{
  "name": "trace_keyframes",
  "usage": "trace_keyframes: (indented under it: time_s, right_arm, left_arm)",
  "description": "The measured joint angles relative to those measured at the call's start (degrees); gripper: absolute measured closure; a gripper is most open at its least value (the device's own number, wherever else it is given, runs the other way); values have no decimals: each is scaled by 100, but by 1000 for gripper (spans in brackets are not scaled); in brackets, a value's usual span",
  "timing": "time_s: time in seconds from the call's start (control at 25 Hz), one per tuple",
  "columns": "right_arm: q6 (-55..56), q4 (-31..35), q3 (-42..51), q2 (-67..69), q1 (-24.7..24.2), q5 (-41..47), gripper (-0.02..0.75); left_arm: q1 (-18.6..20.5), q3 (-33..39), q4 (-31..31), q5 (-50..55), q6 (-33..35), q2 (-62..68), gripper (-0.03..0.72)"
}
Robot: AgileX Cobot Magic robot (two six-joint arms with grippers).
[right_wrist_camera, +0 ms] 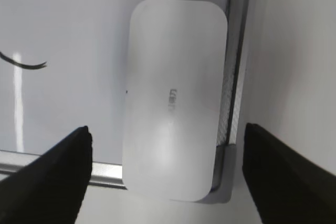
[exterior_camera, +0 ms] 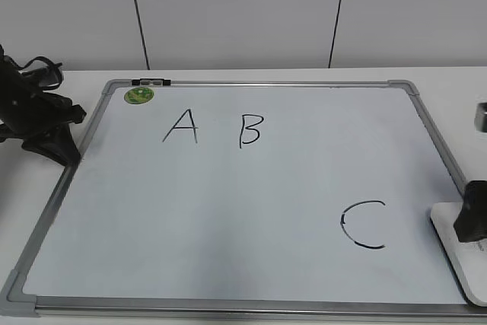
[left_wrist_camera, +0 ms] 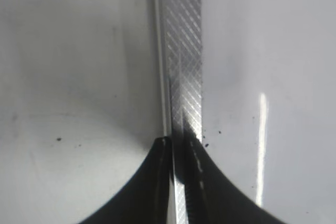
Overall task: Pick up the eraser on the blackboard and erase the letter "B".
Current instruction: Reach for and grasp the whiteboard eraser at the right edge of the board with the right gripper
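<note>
The right gripper grabs the white eraser (exterior_camera: 456, 253) across its long sides next, to wipe away the letter "B".
The whiteboard (exterior_camera: 228, 211) is a white board in a silver frame, lying flat on the table. The black letter "B" (exterior_camera: 250, 130) is drawn in its upper middle. The white eraser (exterior_camera: 456, 253) lies on the board's near right corner and fills the right wrist view (right_wrist_camera: 173, 98). My right gripper (exterior_camera: 472, 222) hovers over it, open, with one finger on each side of the eraser (right_wrist_camera: 168, 132). My left gripper (exterior_camera: 53, 146) is at the board's left edge. Its fingers (left_wrist_camera: 181, 142) are shut on the hatched metal frame (left_wrist_camera: 184, 51).
A black "A" (exterior_camera: 181, 125) is left of the "B". A black "C" (exterior_camera: 364, 224) is at lower right, close to the eraser, and part of it shows in the right wrist view (right_wrist_camera: 21, 61). A green sticker (exterior_camera: 139, 96) sits at top left. A grey object (exterior_camera: 481, 117) is at the right edge.
</note>
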Motion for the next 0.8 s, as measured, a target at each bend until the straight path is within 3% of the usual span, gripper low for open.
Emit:
trace_keyframes:
  time_s: [0.8]
  right_arm:
    - [-21,-37,-340,1620,0,-87,78]
  left_arm:
    - [0,0,0,0,0,0,655]
